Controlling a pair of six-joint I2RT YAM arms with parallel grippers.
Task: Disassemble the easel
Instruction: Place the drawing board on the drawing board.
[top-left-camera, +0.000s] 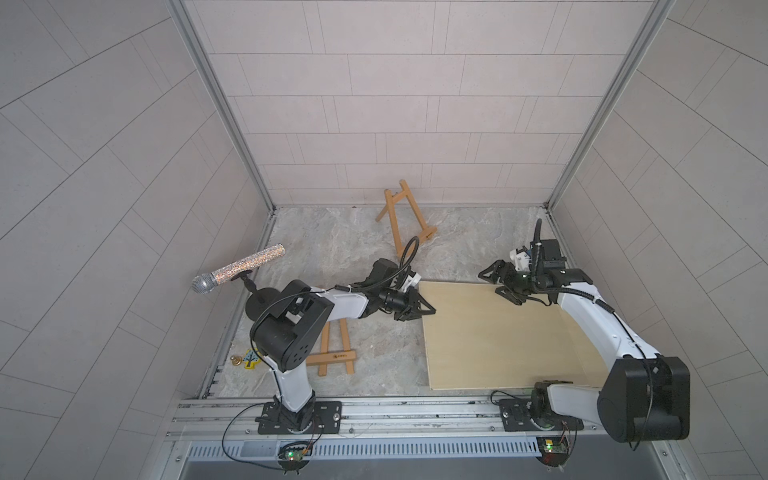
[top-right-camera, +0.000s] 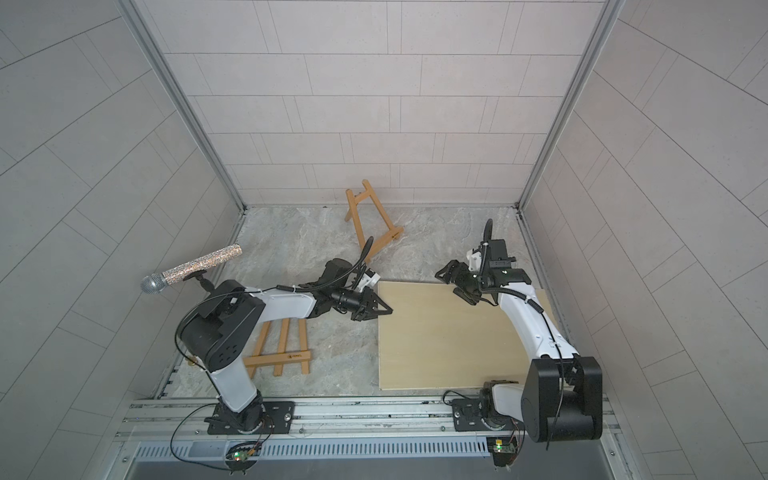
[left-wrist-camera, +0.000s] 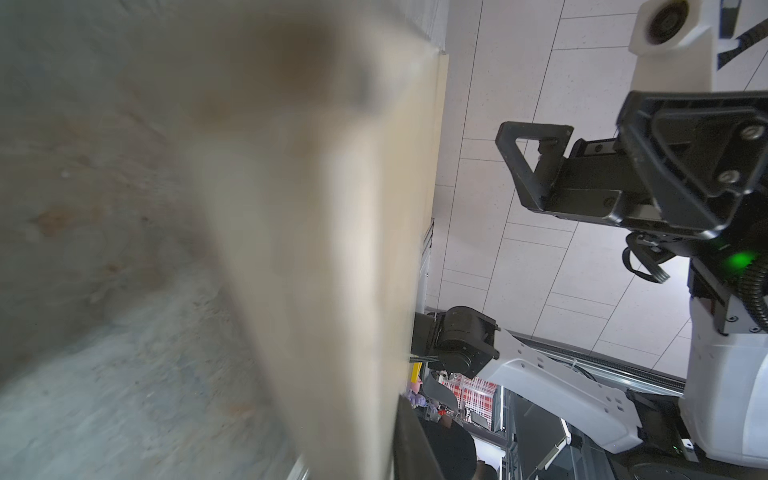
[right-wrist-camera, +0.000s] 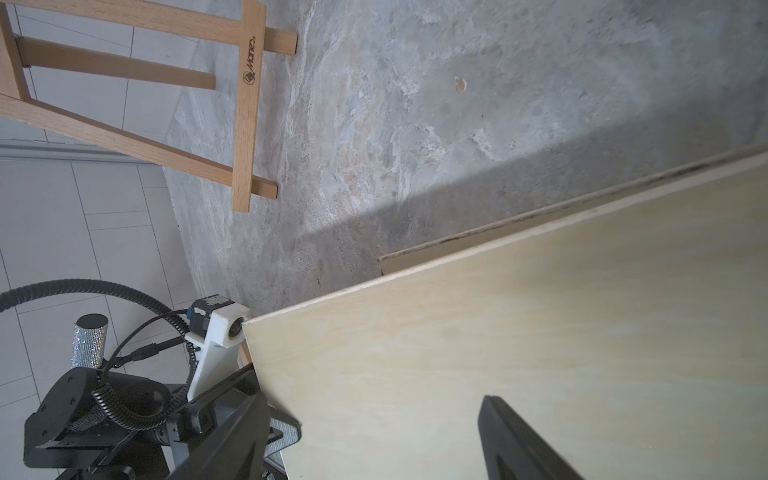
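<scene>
The held edge juts well past the end of another board beneath; if I opened my left gripper now, the held board would end overhanging it. I should first move my left gripper about 10 cm to my right and lower it about 2 cm, then let go of the board.
A small wooden easel (top-left-camera: 404, 220) (top-right-camera: 368, 218) stands upright near the back wall, and the right wrist view shows its ledge (right-wrist-camera: 246, 104). Another wooden easel (top-left-camera: 334, 353) (top-right-camera: 284, 353) lies flat under the left arm. A pale plywood board (top-left-camera: 498, 336) (top-right-camera: 449, 336) (right-wrist-camera: 519, 332) covers the right half of the table. My left gripper (top-left-camera: 428, 309) (top-right-camera: 385, 309) (left-wrist-camera: 386, 457) is shut on the board's left edge (left-wrist-camera: 332, 257). My right gripper (top-left-camera: 500, 284) (top-right-camera: 457, 278) (right-wrist-camera: 374, 440) hovers open over the board's far part, with nothing between its fingers.
A glittery microphone (top-left-camera: 239, 270) on a black stand sits at the left wall. A small yellow tag and a bell (top-left-camera: 247, 359) lie at the front left corner. Walls close in three sides, and a metal rail (top-left-camera: 395, 411) runs along the front.
</scene>
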